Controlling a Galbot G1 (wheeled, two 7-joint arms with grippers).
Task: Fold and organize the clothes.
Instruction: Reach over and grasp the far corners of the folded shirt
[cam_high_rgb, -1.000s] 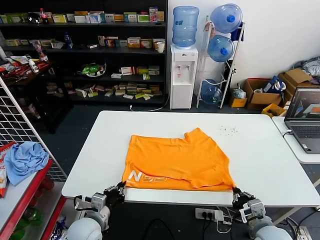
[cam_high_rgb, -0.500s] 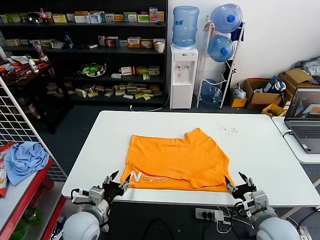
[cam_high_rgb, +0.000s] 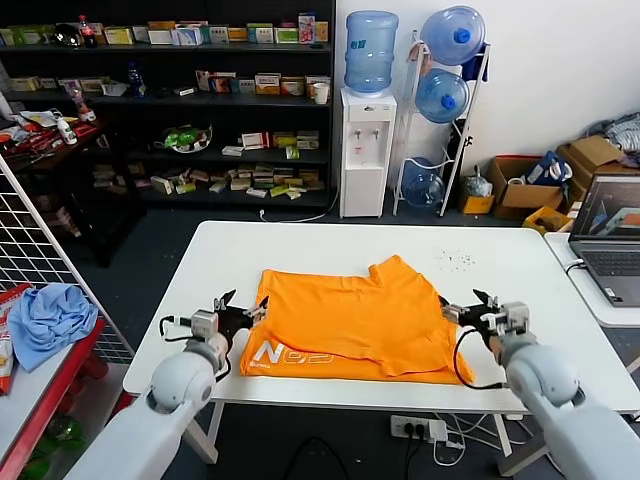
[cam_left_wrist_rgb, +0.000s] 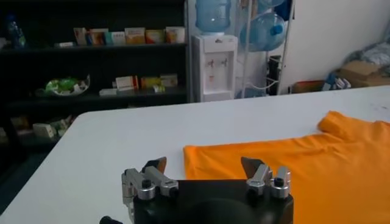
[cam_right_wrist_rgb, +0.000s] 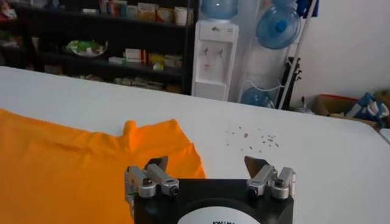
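I next need to grab the T-shirt by its plain folded edge's corner (cam_high_rgb: 267, 278) with my left gripper. Then I can fold the orange T-shirt toward its lettering (cam_high_rgb: 285, 355).
The clothes are one bright orange T-shirt (cam_high_rgb: 350, 320) lying folded on the white table (cam_high_rgb: 520, 290), with white lettering showing at its near left corner. My left gripper (cam_high_rgb: 240, 309) hovers open at the shirt's left edge, and nothing is between its fingers. In the left wrist view this gripper (cam_left_wrist_rgb: 205, 165) points across the shirt's (cam_left_wrist_rgb: 292, 164) corner. At the shirt's right edge my right gripper (cam_high_rgb: 464, 305) is open too and holds nothing. The right wrist view has the right gripper (cam_right_wrist_rgb: 206, 163) above the shirt's (cam_right_wrist_rgb: 73, 164) sleeve edge and bare table.
Dark specks (cam_high_rgb: 457, 260) dot the table at the far right. A laptop (cam_high_rgb: 610, 240) sits on a side table to the right. A light blue cloth (cam_high_rgb: 50, 315) lies on a red rack at the left. Shelves and a water dispenser (cam_high_rgb: 367, 150) stand behind.
Both grippers opened and let go of the shirt's near corners. They then moved from the table's near edge up to the shirt's left and right sides.
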